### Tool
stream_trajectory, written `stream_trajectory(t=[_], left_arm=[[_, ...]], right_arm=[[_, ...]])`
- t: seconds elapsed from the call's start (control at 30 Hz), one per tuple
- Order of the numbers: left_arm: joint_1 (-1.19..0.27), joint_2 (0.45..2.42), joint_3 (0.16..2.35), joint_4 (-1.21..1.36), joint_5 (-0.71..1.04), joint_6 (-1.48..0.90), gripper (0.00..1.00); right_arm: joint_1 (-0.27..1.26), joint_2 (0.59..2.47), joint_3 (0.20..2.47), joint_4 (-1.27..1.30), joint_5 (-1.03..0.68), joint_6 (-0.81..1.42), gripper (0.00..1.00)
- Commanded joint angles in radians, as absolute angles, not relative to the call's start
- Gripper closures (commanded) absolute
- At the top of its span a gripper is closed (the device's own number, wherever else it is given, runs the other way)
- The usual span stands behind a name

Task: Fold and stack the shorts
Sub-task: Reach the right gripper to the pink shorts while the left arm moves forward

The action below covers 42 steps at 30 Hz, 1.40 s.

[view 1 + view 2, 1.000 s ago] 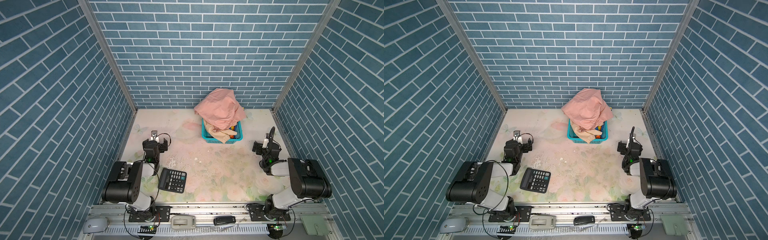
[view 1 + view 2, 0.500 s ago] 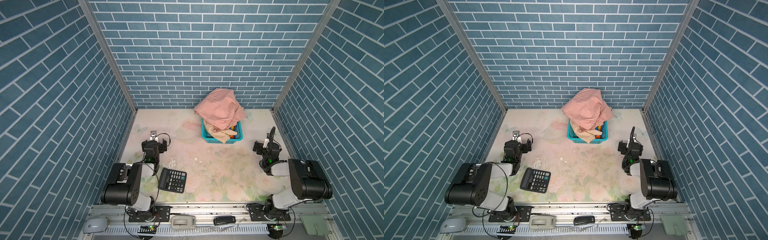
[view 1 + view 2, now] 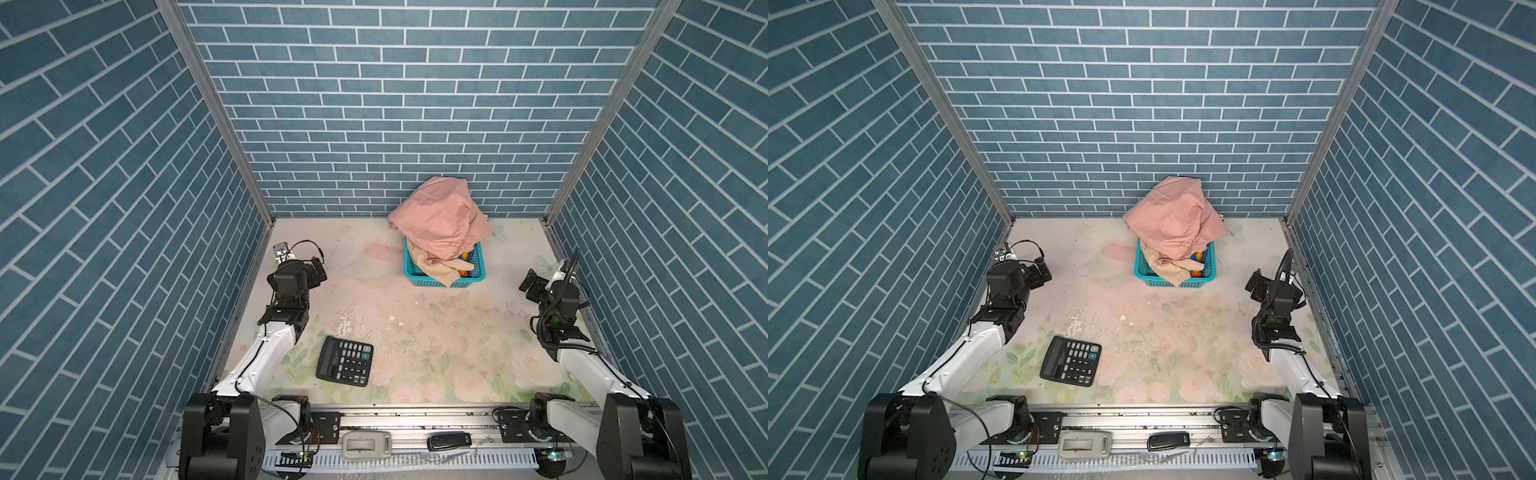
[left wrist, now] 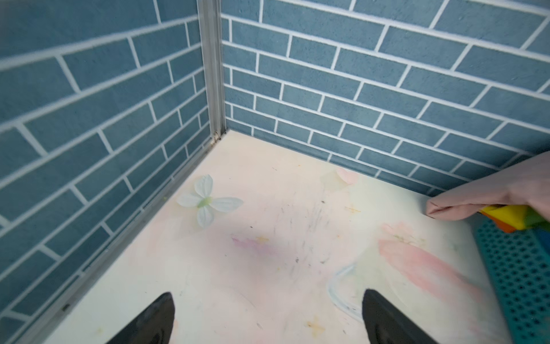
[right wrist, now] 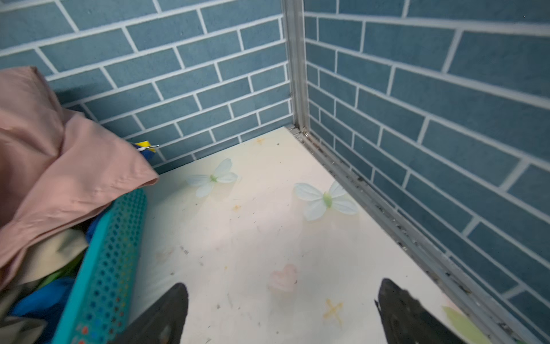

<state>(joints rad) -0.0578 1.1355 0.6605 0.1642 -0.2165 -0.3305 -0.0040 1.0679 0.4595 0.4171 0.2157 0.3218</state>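
Observation:
My right gripper grabs the teal basket by its side rim, bare of shorts, next, to shift the basket aside and free table for folding.
The shorts lie heaped in a teal mesh basket (image 3: 444, 283) near the back wall. The salmon-pink shorts (image 3: 440, 220) drape over the top. Beige shorts (image 3: 432, 268) hang over the basket's front rim, and a bit of the rainbow-striped shorts (image 3: 466, 261) shows beside them. My left gripper (image 4: 268, 297) hovers open over bare table by the left wall, well left of the basket (image 4: 518, 268). My right gripper (image 5: 282, 289) is open over bare table by the right wall, with the basket (image 5: 110, 256) and pink shorts (image 5: 53, 166) beside it. Neither holds anything.
A black calculator (image 3: 345, 360) lies on the floral table at the front left, next to the left forearm. Blue brick walls close in the left, right and back sides. A metal rail (image 3: 407, 419) runs along the front edge.
Both arms have raised their grippers higher above the table. The grippers shifted only slightly toward the back. The shorts and calculator have not moved.

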Motion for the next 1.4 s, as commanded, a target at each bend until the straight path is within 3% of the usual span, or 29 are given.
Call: stream_trajectory(t=[0.0,0.17,0.33,0.57,0.73,0.97,1.23,1.37], left_arm=[[-0.069,1.139,0.721,-0.007,-0.06,-0.477,0.0],[-0.182,1.202,0.802,-0.073,0.027,-0.497,0.0],[-0.32,1.281,0.868,-0.06,0.093,-0.519,0.0],[-0.328,1.232,0.802,0.026,0.187,-0.664,0.0],[-0.32,1.161,0.739,-0.004,0.163,-0.663,0.0],[-0.249,1.113,0.67,-0.003,0.234,-0.705,0.0],[-0.249,1.139,0.669,0.052,0.332,-0.745,0.01],[-0.249,1.15,0.67,0.04,0.337,-0.749,0.0]], right_arm=[[0.039,1.02,0.599,0.18,0.115,0.403,0.01],[0.258,1.097,0.786,-0.017,0.214,0.399,0.01],[0.524,1.295,0.944,-0.025,0.346,0.43,0.01],[0.766,1.653,1.305,-0.142,0.469,0.455,0.01],[0.82,1.863,1.503,-0.19,0.481,0.499,0.05],[0.826,2.077,1.719,-0.307,0.496,0.543,0.23],[0.824,2.27,1.918,-0.414,0.523,0.537,0.28],[0.821,2.337,1.984,-0.437,0.531,0.537,0.43]])
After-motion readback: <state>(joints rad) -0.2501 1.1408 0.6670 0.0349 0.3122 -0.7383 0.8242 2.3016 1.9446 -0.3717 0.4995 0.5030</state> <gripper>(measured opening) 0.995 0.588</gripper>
